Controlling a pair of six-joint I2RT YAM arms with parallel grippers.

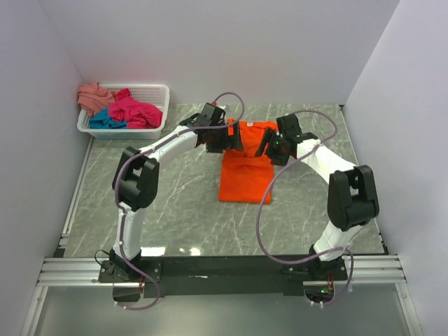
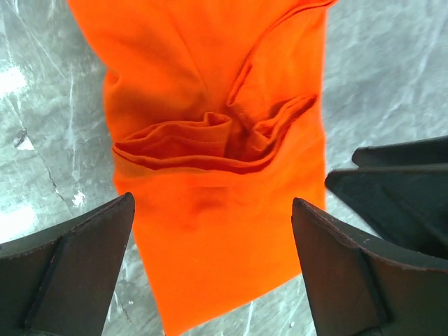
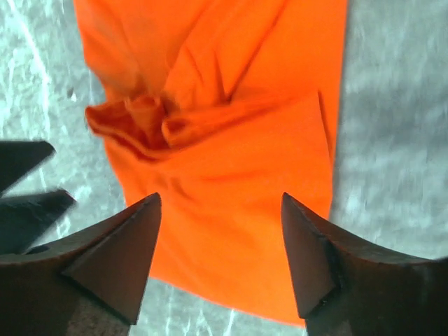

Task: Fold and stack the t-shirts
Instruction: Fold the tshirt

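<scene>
The folded orange t-shirt's near-end corner (image 1: 269, 201) (image 3: 302, 321) is for my right gripper to grab, while the other stays for my left gripper to fold toward the t-shirt's far end.
The bright orange t-shirt (image 1: 245, 171) lies folded into a narrow strip on the marble table, its far end under both grippers. My left gripper (image 1: 225, 138) is open and empty above the shirt's far left part; the shirt (image 2: 217, 140) fills its view with a bunched fold across the middle. My right gripper (image 1: 271, 147) is open and empty above the far right part; the shirt (image 3: 231, 175) shows between its fingers, wrinkled at the upper left. The magenta-pink (image 1: 136, 110), teal-blue (image 1: 106, 120) and salmon-pink (image 1: 93, 94) t-shirts lie crumpled in the basket.
The white lattice basket (image 1: 157, 89) stands at the far left corner of the table (image 1: 182, 203). White walls enclose the table on three sides. Purple cables loop from both arms. The other gripper's dark fingers show at the edge of each wrist view.
</scene>
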